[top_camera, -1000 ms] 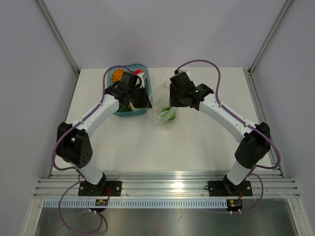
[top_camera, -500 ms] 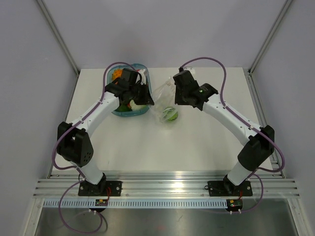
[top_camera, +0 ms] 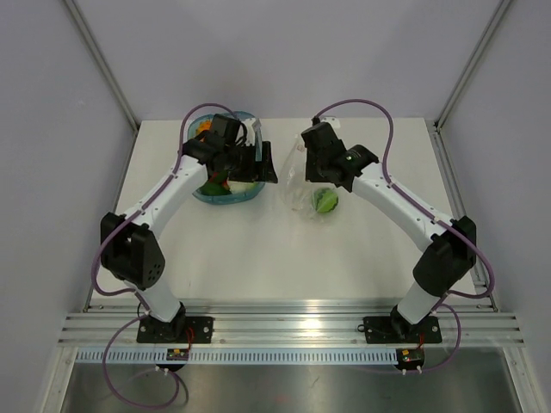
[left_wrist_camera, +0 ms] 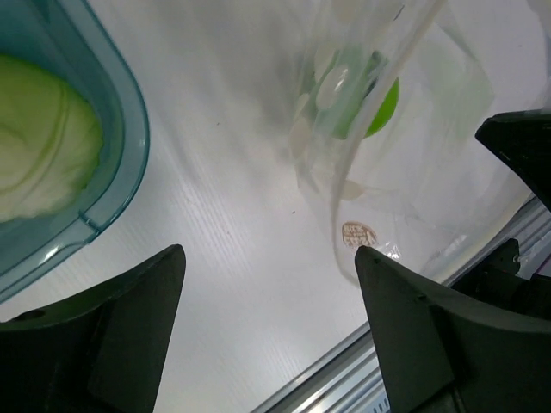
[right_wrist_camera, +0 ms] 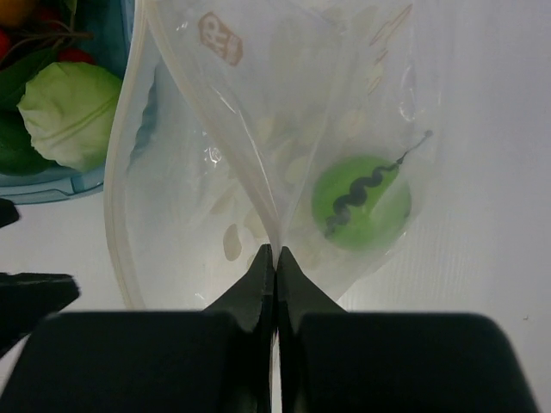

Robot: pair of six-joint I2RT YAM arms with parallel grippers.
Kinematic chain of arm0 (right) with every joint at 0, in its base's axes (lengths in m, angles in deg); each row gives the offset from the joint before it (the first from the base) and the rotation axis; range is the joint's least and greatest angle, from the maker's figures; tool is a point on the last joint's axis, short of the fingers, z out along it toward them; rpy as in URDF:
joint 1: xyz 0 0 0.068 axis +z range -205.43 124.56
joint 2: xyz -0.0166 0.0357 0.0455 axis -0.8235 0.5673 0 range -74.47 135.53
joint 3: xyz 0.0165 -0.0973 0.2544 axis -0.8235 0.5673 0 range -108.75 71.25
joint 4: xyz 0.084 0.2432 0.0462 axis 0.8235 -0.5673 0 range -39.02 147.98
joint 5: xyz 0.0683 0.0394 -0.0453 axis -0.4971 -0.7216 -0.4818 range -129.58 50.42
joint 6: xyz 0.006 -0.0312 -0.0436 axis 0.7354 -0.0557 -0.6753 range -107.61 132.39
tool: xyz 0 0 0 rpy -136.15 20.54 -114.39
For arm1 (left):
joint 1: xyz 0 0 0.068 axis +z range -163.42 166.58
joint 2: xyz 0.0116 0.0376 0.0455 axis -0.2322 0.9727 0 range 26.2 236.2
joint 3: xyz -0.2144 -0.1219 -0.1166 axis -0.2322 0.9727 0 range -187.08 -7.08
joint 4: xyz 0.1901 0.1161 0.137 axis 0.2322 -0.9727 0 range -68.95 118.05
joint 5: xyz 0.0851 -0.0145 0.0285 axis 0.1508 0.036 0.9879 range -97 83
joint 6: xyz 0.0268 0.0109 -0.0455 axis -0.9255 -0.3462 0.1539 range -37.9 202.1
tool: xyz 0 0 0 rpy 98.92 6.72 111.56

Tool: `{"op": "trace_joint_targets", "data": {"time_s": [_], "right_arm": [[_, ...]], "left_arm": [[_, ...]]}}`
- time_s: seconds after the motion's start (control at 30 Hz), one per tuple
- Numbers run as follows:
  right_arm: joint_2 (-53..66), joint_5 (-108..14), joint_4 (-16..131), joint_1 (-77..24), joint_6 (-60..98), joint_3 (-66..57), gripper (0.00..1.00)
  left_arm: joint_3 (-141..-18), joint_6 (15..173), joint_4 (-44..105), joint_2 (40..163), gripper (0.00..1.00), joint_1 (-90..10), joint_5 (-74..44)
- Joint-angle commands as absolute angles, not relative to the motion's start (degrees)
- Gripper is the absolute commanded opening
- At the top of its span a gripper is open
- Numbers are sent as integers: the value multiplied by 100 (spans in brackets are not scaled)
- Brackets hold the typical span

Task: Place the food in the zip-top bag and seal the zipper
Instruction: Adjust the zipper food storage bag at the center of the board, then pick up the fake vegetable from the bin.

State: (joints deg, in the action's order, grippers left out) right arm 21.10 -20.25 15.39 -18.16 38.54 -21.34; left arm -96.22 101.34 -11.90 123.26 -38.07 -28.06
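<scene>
My left gripper grabs the pale cabbage across its near end (top_camera: 242, 187) next, which leaves the cabbage's bulk free to enter the bag (top_camera: 303, 182) first.
The clear zip-top bag (top_camera: 303, 182) hangs just right of the blue tray, a small toy watermelon (top_camera: 325, 200) inside it. My right gripper (right_wrist_camera: 275, 249) is shut on the bag's mouth edge, where the zipper (right_wrist_camera: 250, 172) runs up from the fingertips. Through the plastic the watermelon (right_wrist_camera: 360, 202) shows to the right. My left gripper (top_camera: 261, 169) stands open between tray and bag with nothing between its fingers (left_wrist_camera: 146, 301). The rest of the food lies in the tray: a pale cabbage (right_wrist_camera: 69, 112), an orange fruit (top_camera: 205, 131) and red pieces (right_wrist_camera: 17, 39).
The translucent blue tray (top_camera: 243, 194) sits at the back left of the white table, partly under the left arm. An aluminium rail (top_camera: 284, 327) runs along the near edge. Grey walls close in on both sides and behind.
My right gripper has shut on the bag's edge and carried it right, the watermelon moving with it. My left gripper has opened and barely moved.
</scene>
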Motion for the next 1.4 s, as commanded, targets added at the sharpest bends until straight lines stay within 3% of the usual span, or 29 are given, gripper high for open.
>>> {"op": "trace_joint_targets", "data": {"time_s": [0.0, 0.3, 0.47, 1.13, 1.23, 1.3, 1.37], "right_arm": [[2081, -2086, 1799, -1896, 3850, -2112, 0], [1949, -2306, 1878, -1905, 3832, -2024, 0], [1870, -2394, 1931, -1896, 3832, -1936, 0], [1799, -2693, 2080, -1896, 3832, -1769, 0], [1791, -2745, 2106, -1896, 3841, -1734, 0], [1791, -2780, 2115, -1896, 3858, -1726, 0], [1782, -2807, 2124, -1896, 3867, -1708, 0]], "left_arm": [[-9700, 9941, -1431, 11709, 87, -3488, -2292], [-9540, 10644, -1660, 12304, 95, -3179, -904], [-9742, 10838, -1616, 12806, 98, -3197, -771], [-10367, 11717, -1133, 14169, 93, -3267, -261], [-10306, 11734, -1027, 14204, 85, -3294, -243], [-10218, 11726, -949, 14126, 72, -3311, -217], [-10104, 11708, -913, 14003, 64, -3320, -138]]}}
